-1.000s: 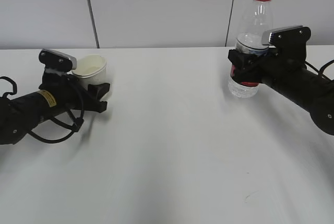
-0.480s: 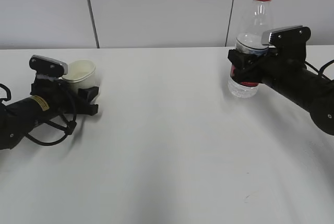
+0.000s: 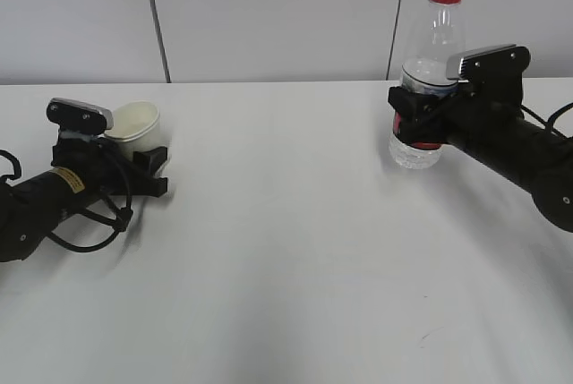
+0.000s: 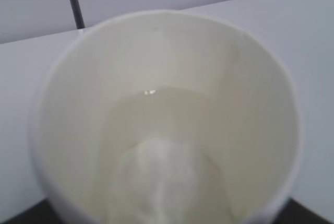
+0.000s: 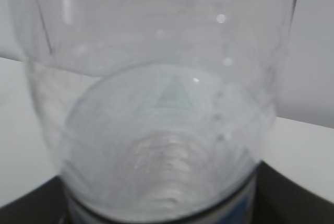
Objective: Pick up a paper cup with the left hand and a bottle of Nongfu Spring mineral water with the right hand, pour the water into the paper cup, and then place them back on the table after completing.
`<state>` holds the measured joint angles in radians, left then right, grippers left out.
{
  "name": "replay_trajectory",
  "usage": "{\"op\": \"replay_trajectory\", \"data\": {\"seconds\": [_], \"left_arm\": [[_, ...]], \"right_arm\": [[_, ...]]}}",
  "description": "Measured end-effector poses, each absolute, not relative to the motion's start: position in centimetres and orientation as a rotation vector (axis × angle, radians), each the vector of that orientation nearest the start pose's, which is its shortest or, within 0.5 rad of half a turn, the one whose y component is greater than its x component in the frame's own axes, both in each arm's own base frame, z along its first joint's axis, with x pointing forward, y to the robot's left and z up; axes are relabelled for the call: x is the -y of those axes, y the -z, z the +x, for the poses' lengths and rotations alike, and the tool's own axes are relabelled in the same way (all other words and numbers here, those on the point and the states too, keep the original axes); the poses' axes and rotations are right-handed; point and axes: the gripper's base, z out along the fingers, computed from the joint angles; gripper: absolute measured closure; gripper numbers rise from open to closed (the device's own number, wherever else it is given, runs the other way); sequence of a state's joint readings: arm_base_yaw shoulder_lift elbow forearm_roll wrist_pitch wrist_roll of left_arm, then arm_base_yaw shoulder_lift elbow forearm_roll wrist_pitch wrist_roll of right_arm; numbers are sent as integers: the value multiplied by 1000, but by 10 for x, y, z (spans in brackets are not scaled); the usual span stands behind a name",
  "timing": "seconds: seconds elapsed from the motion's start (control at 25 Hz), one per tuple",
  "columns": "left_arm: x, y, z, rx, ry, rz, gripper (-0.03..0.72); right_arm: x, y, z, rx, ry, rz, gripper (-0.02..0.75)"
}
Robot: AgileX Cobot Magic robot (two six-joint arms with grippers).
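The white paper cup [image 3: 134,121] is upright low at the tabletop and the cup would stand, so it is time for my left gripper to open now.
The white paper cup [image 3: 134,121] stands upright between the fingers of my left gripper [image 3: 148,147], low at the far left of the table [image 3: 286,250]. The left arm has a yellow sticker. In the left wrist view the cup [image 4: 78,104] fills the frame and holds clear water [image 4: 167,145]. My right gripper [image 3: 419,123] is shut round the red label of the clear bottle [image 3: 430,44], which is upright with its base above the tabletop. The bottle has a red neck ring and some water at its bottom [image 3: 414,153]. The bottle [image 5: 156,51] fills the right wrist view.
A grey panelled wall [image 3: 269,17] runs behind the table's back edge. A small dark scuff mark [image 3: 428,337] lies on the tabletop at the front right. Black cables loop beside the left arm [image 3: 81,227].
My left gripper with the cup has come down and moved left, then nearly stopped. The bottle in my right gripper has shifted very slightly up and to the left.
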<state>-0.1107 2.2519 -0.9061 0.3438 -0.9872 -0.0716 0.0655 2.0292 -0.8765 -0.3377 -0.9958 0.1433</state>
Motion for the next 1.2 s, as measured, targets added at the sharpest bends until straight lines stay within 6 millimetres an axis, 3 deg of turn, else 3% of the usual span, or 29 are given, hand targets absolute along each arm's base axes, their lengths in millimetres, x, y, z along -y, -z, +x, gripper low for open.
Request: {"op": "replay_trajectory", "data": {"seconds": [0.2, 0.4, 0.48, 0.8, 1.2], "left_arm": [[68, -61, 384, -1819, 256, 408, 300], [63, -61, 387, -1828, 228, 326, 104], [62, -62, 387, -1828, 222, 311, 74], [62, -90, 386, -1782, 212, 311, 62], [65, -85, 356, -1739, 262, 309, 70]], "right_arm": [[-51, -142, 385, -1642, -250, -305, 335], [-51, -142, 385, -1641, -250, -307, 335], [-51, -142, 385, -1641, -250, -307, 335], [-51, -142, 385, -1642, -252, -305, 335], [-50, -142, 385, -1643, -249, -287, 335]]}}
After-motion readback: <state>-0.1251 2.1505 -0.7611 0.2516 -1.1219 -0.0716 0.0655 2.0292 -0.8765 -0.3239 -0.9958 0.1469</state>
